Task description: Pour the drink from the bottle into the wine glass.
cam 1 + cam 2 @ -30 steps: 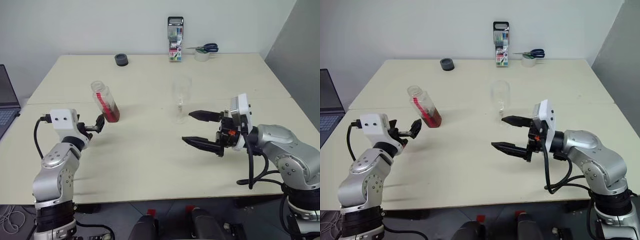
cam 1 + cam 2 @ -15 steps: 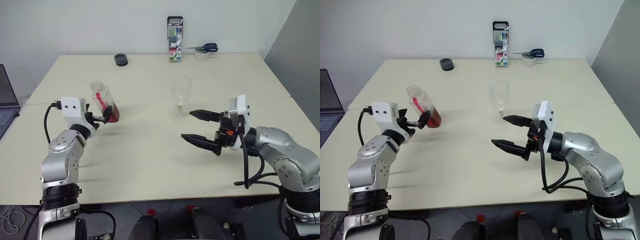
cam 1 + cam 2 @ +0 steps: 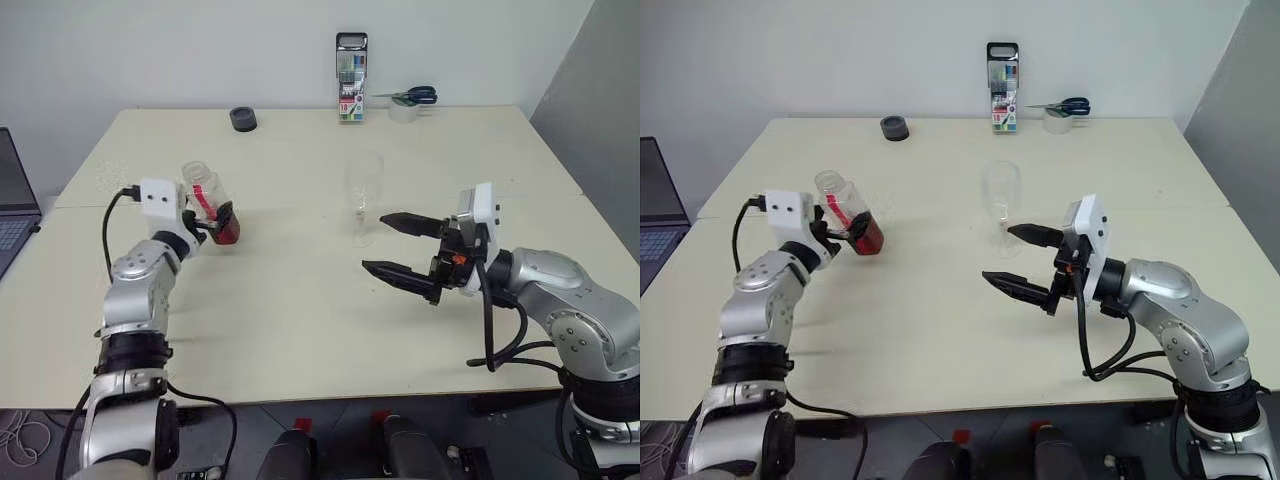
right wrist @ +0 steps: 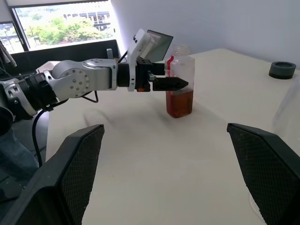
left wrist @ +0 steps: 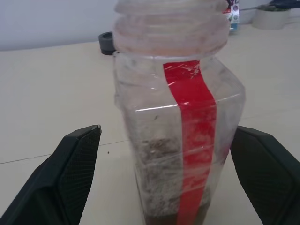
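Observation:
The bottle's open neck (image 3: pixel 196 172) is round and ridged. The bottle has flat sides facing each other lower down, so my left gripper should next pick it up by its squarish lower body (image 3: pixel 224 228).
The bottle (image 3: pixel 208 203) stands upright on the table's left half, a clear squarish body with a red strip and no cap. The drink (image 4: pixel 179 103), reddish-brown, fills only its bottom part. My left gripper (image 3: pixel 218 226) is open, and its fingers (image 5: pixel 70 173) flank the bottle's lower body with a gap on each side. The wine glass (image 3: pixel 364 195) stands empty near the table's middle. Just right of and nearer than the glass, my right gripper (image 3: pixel 378 242) hovers open above the table, pointing left, with nothing between its fingers.
Along the far edge lie a black cap (image 3: pixel 242 119), a marker pack (image 3: pixel 350 90) and a tape roll with scissors (image 3: pixel 405 106). A laptop (image 3: pixel 14 200) sits off the table's left edge. A seam (image 3: pixel 290 208) runs across the table behind the bottle.
My left gripper has moved forward from short of the bottle until its open fingers stand on either side of it. The bottle, the glass and the right arm have stayed put.

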You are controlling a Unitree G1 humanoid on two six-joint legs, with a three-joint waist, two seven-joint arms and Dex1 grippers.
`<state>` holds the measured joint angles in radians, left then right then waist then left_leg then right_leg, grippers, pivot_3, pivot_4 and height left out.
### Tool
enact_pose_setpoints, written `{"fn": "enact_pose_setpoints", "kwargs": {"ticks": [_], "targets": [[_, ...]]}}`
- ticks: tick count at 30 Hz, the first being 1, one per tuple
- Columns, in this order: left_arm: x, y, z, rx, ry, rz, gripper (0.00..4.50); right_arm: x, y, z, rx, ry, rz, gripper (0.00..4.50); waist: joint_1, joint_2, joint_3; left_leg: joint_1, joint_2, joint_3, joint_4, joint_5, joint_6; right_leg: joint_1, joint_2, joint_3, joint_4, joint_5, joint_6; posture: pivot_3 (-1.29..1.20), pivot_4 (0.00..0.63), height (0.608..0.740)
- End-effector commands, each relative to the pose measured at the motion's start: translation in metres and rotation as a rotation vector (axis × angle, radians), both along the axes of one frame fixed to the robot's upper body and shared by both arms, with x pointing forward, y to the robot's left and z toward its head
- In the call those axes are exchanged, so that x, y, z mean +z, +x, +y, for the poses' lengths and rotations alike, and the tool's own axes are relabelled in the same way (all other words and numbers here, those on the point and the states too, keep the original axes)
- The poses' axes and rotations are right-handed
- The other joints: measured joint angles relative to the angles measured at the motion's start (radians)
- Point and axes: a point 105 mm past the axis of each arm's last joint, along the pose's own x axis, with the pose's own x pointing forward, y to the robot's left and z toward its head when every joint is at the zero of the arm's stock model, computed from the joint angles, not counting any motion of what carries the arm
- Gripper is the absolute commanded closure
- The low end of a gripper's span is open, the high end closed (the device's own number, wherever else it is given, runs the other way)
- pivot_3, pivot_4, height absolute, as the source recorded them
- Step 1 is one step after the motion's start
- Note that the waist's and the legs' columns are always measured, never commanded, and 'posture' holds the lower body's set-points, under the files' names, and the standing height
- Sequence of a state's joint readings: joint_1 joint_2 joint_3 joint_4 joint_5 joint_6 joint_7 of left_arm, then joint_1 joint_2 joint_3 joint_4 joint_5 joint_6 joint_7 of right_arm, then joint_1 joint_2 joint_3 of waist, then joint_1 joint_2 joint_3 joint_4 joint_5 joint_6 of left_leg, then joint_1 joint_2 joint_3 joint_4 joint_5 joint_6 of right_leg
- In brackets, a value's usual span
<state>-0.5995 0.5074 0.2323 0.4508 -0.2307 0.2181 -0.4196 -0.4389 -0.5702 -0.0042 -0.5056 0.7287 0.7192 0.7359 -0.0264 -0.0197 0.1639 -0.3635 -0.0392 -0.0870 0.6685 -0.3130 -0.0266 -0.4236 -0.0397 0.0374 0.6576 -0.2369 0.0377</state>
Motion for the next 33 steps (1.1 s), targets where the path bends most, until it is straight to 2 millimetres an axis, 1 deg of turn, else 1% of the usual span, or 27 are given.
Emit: {"fn": "enact_pose_setpoints", "kwargs": {"ticks": [1, 6, 9, 11, 13, 15, 16, 17, 20, 22, 23, 27, 30, 33], "targets": [[0.007, 0.007, 0.000, -0.014, 0.031, -0.036, 0.00, 0.014, -0.005, 0.003, 0.017, 0.021, -0.048, 0.02, -0.001, 0.000, 0.000, 0.000, 0.000, 0.000, 0.000, 0.000, 0.000, 0.000, 0.000, 0.000, 0.000, 0.000, 0.000, 0.00, 0.150, 0.740], [0.000, 0.012, 0.003, -0.008, 0.032, -0.031, 0.00, 0.016, -0.004, 0.003, 0.001, 0.029, -0.048, 0.02, 0.000, 0.000, 0.000, -0.001, 0.000, 0.000, 0.000, 0.000, 0.000, 0.000, 0.000, 0.000, 0.000, 0.000, 0.000, 0.00, 0.150, 0.740], [-0.002, 0.014, 0.005, -0.002, 0.027, -0.035, 0.63, 0.018, -0.004, 0.005, -0.007, 0.033, -0.051, 0.00, 0.000, 0.000, 0.000, -0.001, 0.000, 0.000, 0.000, 0.000, 0.000, 0.000, 0.000, 0.000, 0.000, 0.000, 0.000, 0.00, 0.150, 0.740], [-0.001, 0.015, 0.005, -0.005, 0.024, -0.041, 1.20, 0.019, -0.005, 0.006, -0.009, 0.037, -0.051, 0.00, 0.000, 0.000, 0.000, -0.001, 0.000, 0.000, 0.000, 0.000, 0.000, -0.001, 0.000, 0.000, 0.000, 0.000, 0.000, 0.00, 0.150, 0.740], [0.000, 0.016, 0.004, -0.008, 0.023, -0.047, 1.90, 0.020, -0.004, 0.007, -0.010, 0.039, -0.051, 0.00, 0.000, 0.000, 0.000, -0.001, 0.000, 0.000, 0.000, 0.000, 0.000, -0.001, 0.000, 0.000, 0.000, 0.000, 0.000, 0.00, 0.150, 0.740], [0.001, 0.017, 0.004, -0.009, 0.025, -0.050, 2.49, 0.021, -0.004, 0.006, -0.013, 0.040, -0.051, 0.00, 0.000, 0.000, 0.000, -0.001, 0.000, 0.000, 0.000, 0.000, 0.000, -0.001, 0.000, 0.000, 0.000, 0.000, 0.000, 0.00, 0.150, 0.740], [0.001, 0.017, 0.005, -0.008, 0.026, -0.050, 2.70, 0.021, -0.004, 0.006, -0.015, 0.040, -0.052, 0.00, 0.000, 0.000, 0.000, -0.001, 0.000, 0.000, 0.000, 0.000, 0.000, -0.001, 0.000, 0.000, 0.000, 0.000, 0.000, 0.00, 0.150, 0.740], [0.001, 0.018, 0.005, -0.006, 0.028, -0.050, 2.76, 0.021, -0.003, 0.006, -0.018, 0.040, -0.054, 0.00, 0.000, 0.000, 0.000, -0.001, 0.000, 0.000, 0.000, 0.000, 0.000, -0.001, 0.000, 0.000, 0.000, 0.000, 0.000, 0.00, 0.150, 0.740], [0.002, 0.018, 0.006, -0.002, 0.047, -0.048, 2.76, 0.019, -0.001, 0.005, -0.025, 0.039, -0.054, 0.00, 0.000, 0.000, 0.000, -0.001, 0.000, 0.000, 0.000, 0.000, 0.000, -0.001, 0.000, 0.000, 0.000, 0.000, 0.000, 0.00, 0.150, 0.740], [0.005, 0.019, 0.001, -0.026, 0.102, -0.054, 2.76, 0.016, -0.001, 0.003, -0.030, 0.036, -0.058, 0.00, 0.000, 0.000, 0.000, -0.001, 0.000, 0.000, 0.000, 0.000, 0.000, -0.001, 0.000, 0.000, 0.000, 0.000, 0.000, 0.00, 0.150, 0.740], [0.009, 0.019, -0.005, -0.049, 0.141, -0.065, 2.76, 0.016, 0.000, 0.002, -0.033, 0.036, -0.062, 0.00, 0.000, 0.000, 0.000, -0.001, 0.000, 0.000, 0.000, 0.000, 0.000, -0.001, 0.000, 0.000, 0.000, 0.000, 0.000, 0.00, 0.150, 0.740], [0.035, 0.025, -0.023, -0.095, 0.179, -0.124, 2.76, 0.018, 0.004, -0.001, -0.059, 0.053, -0.094, 0.00, 0.000, -0.001, 0.001, -0.001, -0.001, 0.000, 0.001, 0.000, 0.000, -0.001, 0.000, 0.000, 0.001, 0.000, 0.000, 0.00, 0.150, 0.740], [0.059, 0.030, -0.041, -0.146, 0.295, -0.176, 2.76, 0.026, 0.011, -0.004, -0.102, 0.076, -0.160, 0.00, 0.000, -0.003, 0.002, -0.002, -0.001, -0.001, 0.002, 0.000, 0.000, -0.001, 0.000, -0.001, 0.001, 0.000, 0.000, 0.00, 0.150, 0.740], [0.092, 0.036, -0.068, -0.223, 0.441, -0.249, 2.76, 0.035, 0.023, -0.010, -0.175, 0.112, -0.205, 0.00, 0.000, -0.005, 0.003, -0.003, -0.001, -0.001, 0.002, 0.000, 0.000, -0.001, 0.001, -0.001, 0.001, 0.000, 0.000, 0.00, 0.150, 0.740]]}}
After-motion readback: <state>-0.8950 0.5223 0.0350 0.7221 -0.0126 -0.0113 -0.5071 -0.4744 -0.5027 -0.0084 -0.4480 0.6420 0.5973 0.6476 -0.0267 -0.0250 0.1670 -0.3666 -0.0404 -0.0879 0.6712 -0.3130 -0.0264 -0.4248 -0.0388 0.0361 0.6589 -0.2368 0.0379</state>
